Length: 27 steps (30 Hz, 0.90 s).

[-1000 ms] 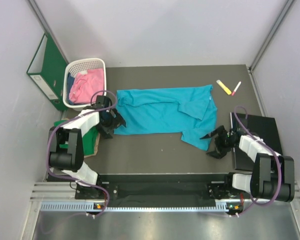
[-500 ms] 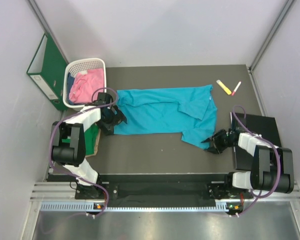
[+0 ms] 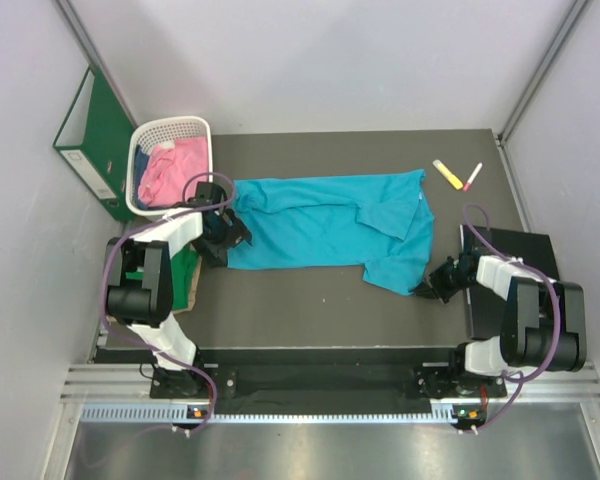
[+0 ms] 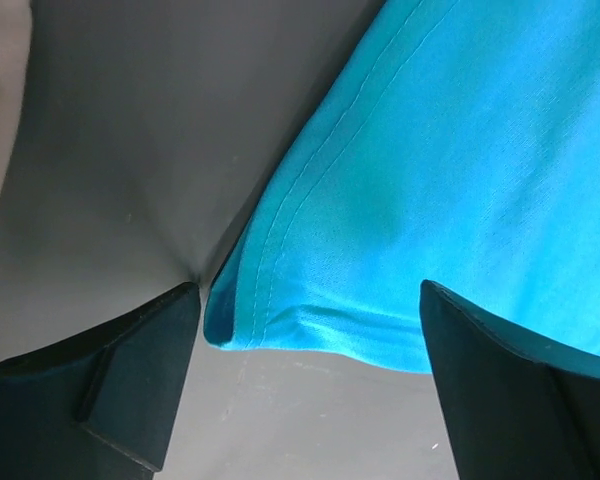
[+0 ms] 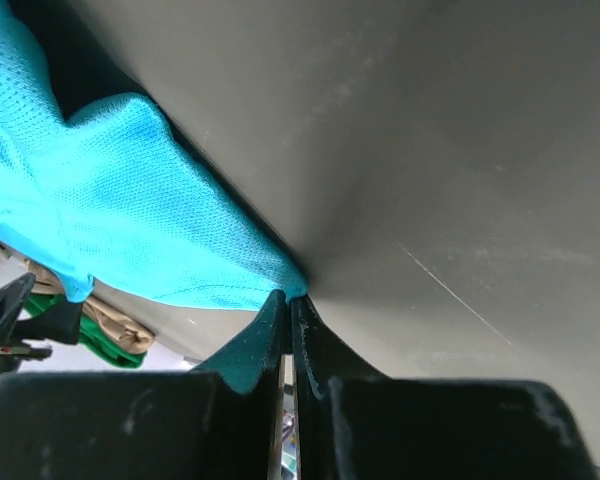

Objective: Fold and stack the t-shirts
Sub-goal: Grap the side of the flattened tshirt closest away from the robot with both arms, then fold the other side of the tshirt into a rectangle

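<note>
One finger meets its shadow on the tabletop in the left wrist view, so my left gripper closes on the hemmed corner next.
A teal-blue t-shirt (image 3: 320, 225) lies spread flat across the middle of the table. My left gripper (image 3: 224, 240) is open at the shirt's near left corner. In the left wrist view that hemmed corner (image 4: 280, 320) lies between the two black fingers of the left gripper (image 4: 308, 292). My right gripper (image 3: 433, 284) is low on the table at the shirt's near right corner. The right wrist view shows it (image 5: 290, 296) shut, with the tip of the teal cloth (image 5: 140, 200) pinched at the fingertips. A pink t-shirt (image 3: 165, 170) sits in the basket. A green t-shirt (image 3: 185, 270) lies beside the left arm.
A white lattice basket (image 3: 170, 127) stands at the back left, with a green ring binder (image 3: 92, 140) leaning on the wall beside it. A yellow marker (image 3: 447, 173) and a pink one (image 3: 473, 176) lie at the back right. A black pad (image 3: 515, 262) lies under the right arm.
The right gripper shut on the shirt's near right corner. The left gripper edged up to the shirt's left corner and stayed open.
</note>
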Available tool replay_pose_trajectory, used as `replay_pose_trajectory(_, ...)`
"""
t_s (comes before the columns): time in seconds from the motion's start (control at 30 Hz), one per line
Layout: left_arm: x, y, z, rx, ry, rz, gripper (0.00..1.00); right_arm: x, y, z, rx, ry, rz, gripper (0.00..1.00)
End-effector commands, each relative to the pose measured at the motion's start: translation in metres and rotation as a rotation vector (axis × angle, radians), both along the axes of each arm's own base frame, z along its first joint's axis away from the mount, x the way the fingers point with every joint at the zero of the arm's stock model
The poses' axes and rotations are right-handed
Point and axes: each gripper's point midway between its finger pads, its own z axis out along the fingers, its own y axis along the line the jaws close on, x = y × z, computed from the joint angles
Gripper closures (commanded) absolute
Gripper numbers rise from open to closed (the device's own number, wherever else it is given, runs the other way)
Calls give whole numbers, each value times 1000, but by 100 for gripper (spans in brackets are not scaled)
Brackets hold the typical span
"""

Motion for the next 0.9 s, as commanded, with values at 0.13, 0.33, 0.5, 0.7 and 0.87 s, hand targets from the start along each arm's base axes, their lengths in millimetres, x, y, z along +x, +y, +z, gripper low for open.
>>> replay_pose_trajectory(0.13,21,7,8,45,-37,-20,100,20,-11,12,-47,-75,6,100)
replay_pose_trajectory(0.33,18,5,22,40,-52,-41,100,32,-12,34,-51,-142,11,100)
replay_pose_trajectory(0.5,29,4,53,34,-118,-51,100,49,-16,64,-86,-242,46,100)
replay_pose_trajectory(0.7,53,4,82,29,-186,-52,100,80,-23,98,-145,-390,96,100)
replay_pose_trajectory(0.87,73,5,92,13,-208,-44,100,111,-22,118,-146,-501,141,100)
